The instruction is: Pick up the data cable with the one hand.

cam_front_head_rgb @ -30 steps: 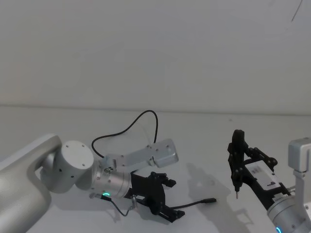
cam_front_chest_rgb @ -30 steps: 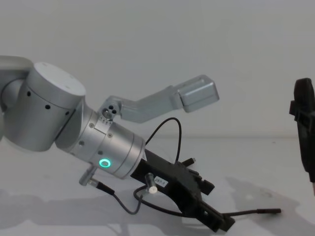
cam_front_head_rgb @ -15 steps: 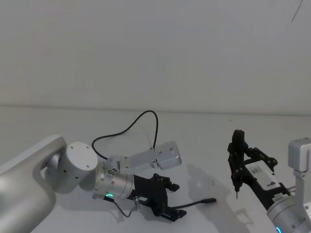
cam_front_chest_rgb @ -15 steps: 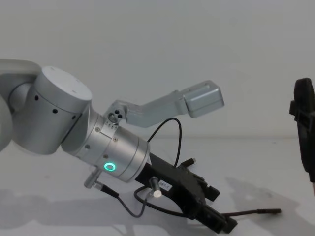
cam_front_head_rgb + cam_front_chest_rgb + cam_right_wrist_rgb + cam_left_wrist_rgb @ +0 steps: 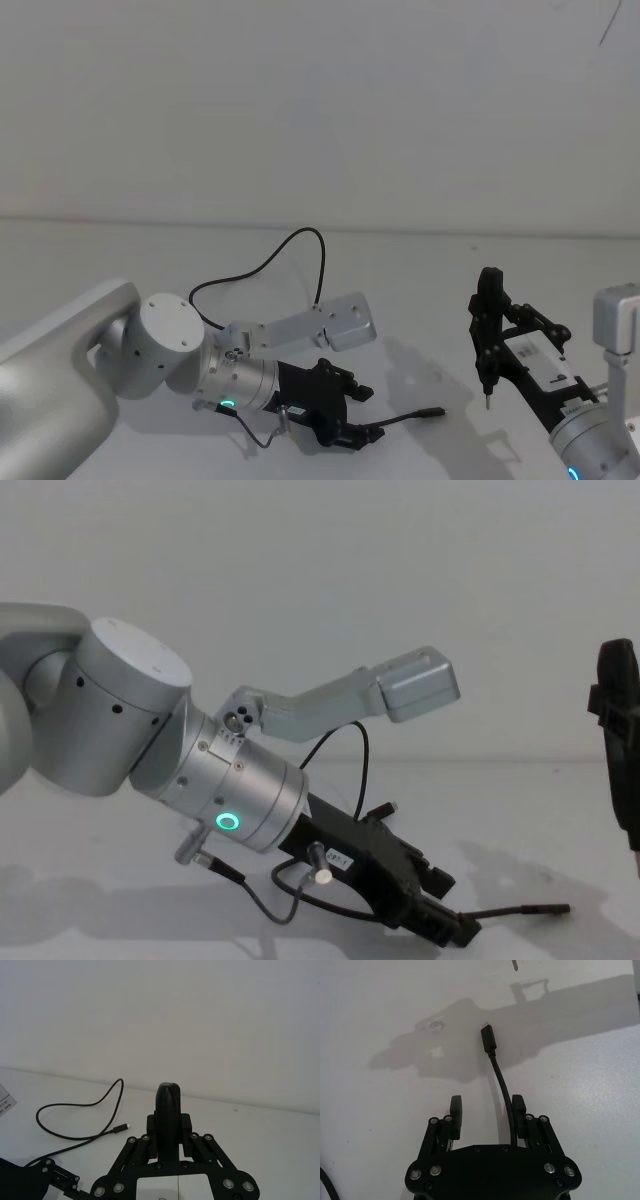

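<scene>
My left gripper is to grab the data cable (image 5: 520, 912) next, to lift it. The thin cord's plug should stay free, so the grip should be behind that plug (image 5: 485, 914).
The data cable (image 5: 430, 412) is a thin black cord on the white table; it loops away behind my left arm, and one plug end lies on the table in front of it. My left gripper (image 5: 355, 435) is low over the table and open, its fingers on either side of the cord. In the left wrist view the cable (image 5: 502, 1085) runs between the fingers (image 5: 456, 1115), close beside one of them, and its plug points away. In the chest view the left gripper (image 5: 445, 930) nearly touches the table beside the cable (image 5: 520, 912). My right gripper (image 5: 487, 300) stands raised and shut.
A short grey wire (image 5: 250, 890) hangs under my left wrist, and a silver camera bracket (image 5: 420, 685) sticks out above it. The cable's far plug (image 5: 120, 1129) lies on the table behind. My right gripper (image 5: 620, 740) stands at the right edge.
My left gripper has moved forward and lower, down onto the cord near its plug end. The right arm has not moved.
</scene>
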